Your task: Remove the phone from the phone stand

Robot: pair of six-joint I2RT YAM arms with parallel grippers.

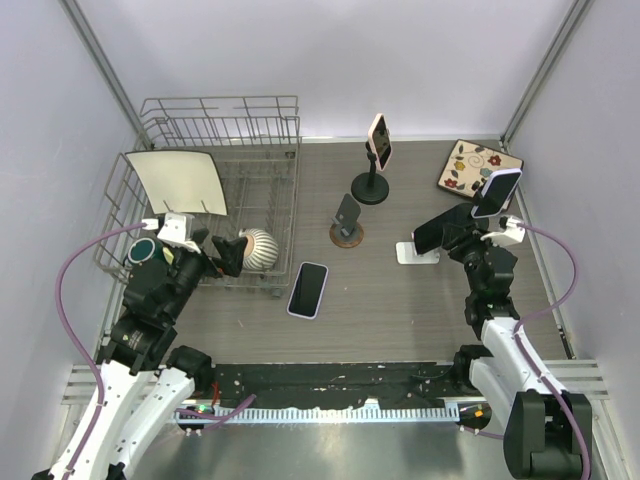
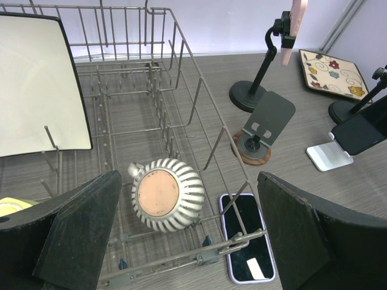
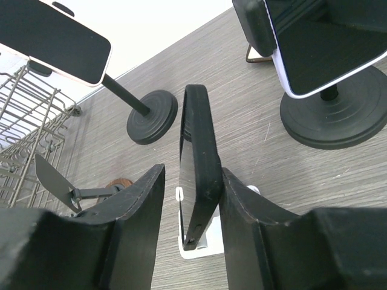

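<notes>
My right gripper closes on the phone now. The phone's near edge lies between open fingers, so closing now would catch the phone.
A black phone stands on edge in a white phone stand, its lower end resting in the stand's lip. My right gripper straddles it. The right finger touches the phone's back, while a narrow gap separates the left finger from its screen, so the jaws are slightly open. From above, the right gripper is at the phone over the stand. My left gripper hangs wide open over the dish rack, holding nothing.
A purple-edged phone lies flat on the table. A pink phone and another phone sit on black pole stands. An empty stand with a wooden base is mid-table. The rack holds a plate and a striped pot. A floral tile lies at the back right.
</notes>
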